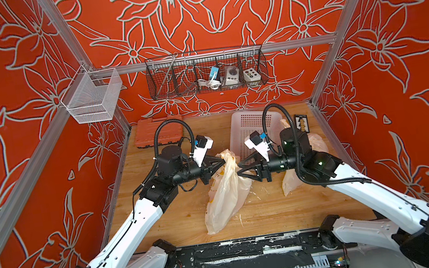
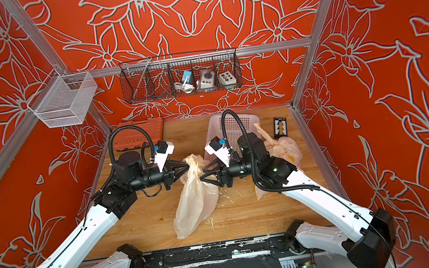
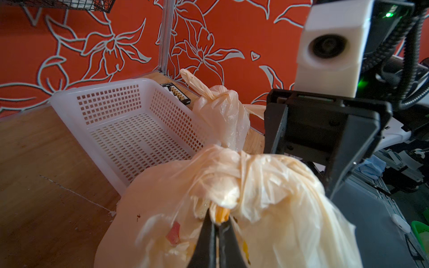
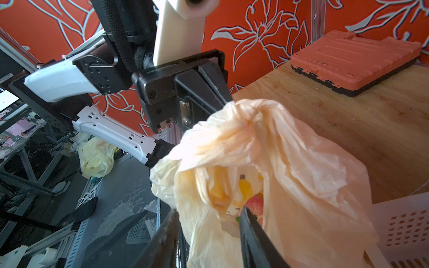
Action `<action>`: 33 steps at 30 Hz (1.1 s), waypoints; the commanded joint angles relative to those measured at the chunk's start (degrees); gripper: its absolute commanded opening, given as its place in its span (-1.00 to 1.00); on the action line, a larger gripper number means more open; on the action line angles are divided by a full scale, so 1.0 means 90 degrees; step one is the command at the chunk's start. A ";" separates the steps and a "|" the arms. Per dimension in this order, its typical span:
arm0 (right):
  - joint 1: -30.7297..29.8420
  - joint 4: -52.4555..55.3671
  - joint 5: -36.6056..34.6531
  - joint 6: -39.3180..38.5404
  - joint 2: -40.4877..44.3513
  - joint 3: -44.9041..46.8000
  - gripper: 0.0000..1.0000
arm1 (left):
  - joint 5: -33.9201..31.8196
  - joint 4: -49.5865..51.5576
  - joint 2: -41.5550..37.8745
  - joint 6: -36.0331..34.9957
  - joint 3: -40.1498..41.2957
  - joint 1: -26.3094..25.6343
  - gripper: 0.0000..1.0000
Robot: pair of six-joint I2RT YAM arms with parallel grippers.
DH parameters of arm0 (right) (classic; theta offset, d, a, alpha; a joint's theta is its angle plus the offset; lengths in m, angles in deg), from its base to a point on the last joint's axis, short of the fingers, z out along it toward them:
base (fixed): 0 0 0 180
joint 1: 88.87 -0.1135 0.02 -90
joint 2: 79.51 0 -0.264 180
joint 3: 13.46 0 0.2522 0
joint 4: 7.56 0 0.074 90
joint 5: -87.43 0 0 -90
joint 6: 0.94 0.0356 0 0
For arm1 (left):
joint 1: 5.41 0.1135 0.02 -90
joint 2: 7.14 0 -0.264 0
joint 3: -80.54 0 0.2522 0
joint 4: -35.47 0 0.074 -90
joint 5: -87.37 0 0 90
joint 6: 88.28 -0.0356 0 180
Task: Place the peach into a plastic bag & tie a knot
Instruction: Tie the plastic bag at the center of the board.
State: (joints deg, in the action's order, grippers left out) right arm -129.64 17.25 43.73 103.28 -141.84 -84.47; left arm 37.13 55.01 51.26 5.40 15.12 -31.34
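Note:
The plastic bag's loose fold, opposite my left gripper, is next for my right gripper to grab, and then I will pull both ends apart to tie the knot.
A translucent cream plastic bag lies in the middle of the wooden table, its top loosely gathered but not yet knotted. The peach shows only as a pink-red patch through the film. My left gripper is shut on the bag's gathered film. From the opposite side my right gripper stands open, its jaws apart on either side of a loose fold of the bag without pinching it.
A white perforated basket stands behind the bag. A second bag, this one tied, lies under my right arm. An orange tool case sits at the back left, a black card at the back right.

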 commanded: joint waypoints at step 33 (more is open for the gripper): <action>0.0293 0.1854 -0.1377 -0.0765 0.0630 -0.0152 -1.00 | -0.0087 0.1219 -0.0809 -0.0186 -0.0222 0.0315 -1.00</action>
State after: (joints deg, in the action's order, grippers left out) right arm -128.22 28.31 34.71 98.89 -137.40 -86.31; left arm 36.92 62.59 45.84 4.92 15.12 -29.92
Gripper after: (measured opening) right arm 0.055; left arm 0.047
